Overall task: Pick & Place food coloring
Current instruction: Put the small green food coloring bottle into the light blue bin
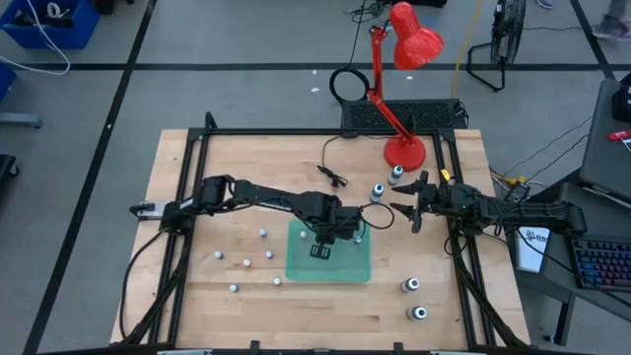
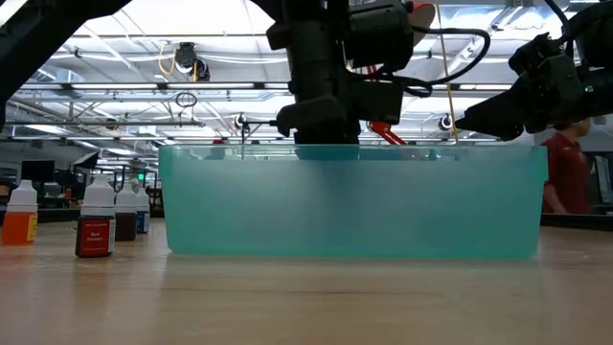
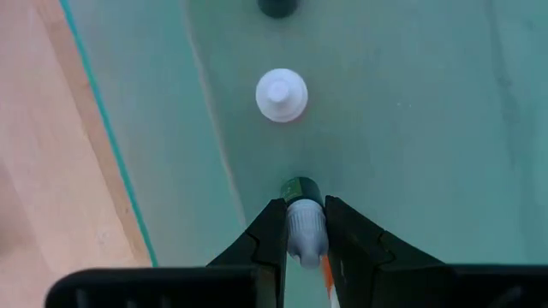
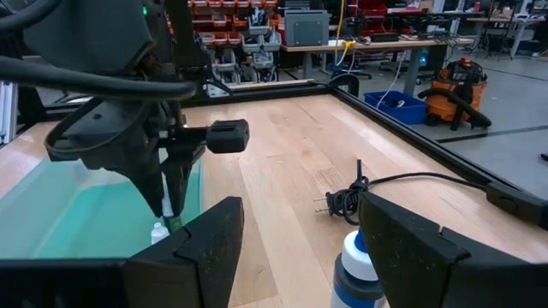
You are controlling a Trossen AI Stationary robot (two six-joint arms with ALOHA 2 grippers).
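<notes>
The bottle's green body (image 3: 301, 187) is over the bottom of the tray and the bottle would stand, so the green food coloring bottle leaves my left gripper now.
My left gripper (image 1: 323, 240) reaches down into the translucent green tray (image 1: 296, 266) and is shut on a tiny food coloring bottle (image 3: 305, 224) with a white cap and green body. A second tiny white-capped bottle (image 3: 281, 93) stands in the tray just beyond it. Several more tiny bottles (image 1: 245, 263) stand on the wood left of the tray. My right gripper (image 1: 407, 207) hovers open right of the tray, near two larger white-topped bottles (image 1: 378, 190). One of them (image 4: 354, 267) shows below its spread fingers, untouched. My left gripper pinches the tiny bottle by its white cap (image 3: 306, 231) between the two fingers (image 3: 272, 229), coming from above and pointing down. The bottle hangs upright with its green body (image 3: 301, 187) below the fingertips, inside the tray. Whether its base touches the tray floor I cannot tell.
Two more large bottles (image 1: 410, 286) stand near the table's right near corner. A red desk lamp (image 1: 404, 150) stands on the far side, with a black cable (image 1: 335, 177) lying in front of it. In the low view, orange and red bottles (image 2: 95, 225) stand left of the tray (image 2: 354, 206).
</notes>
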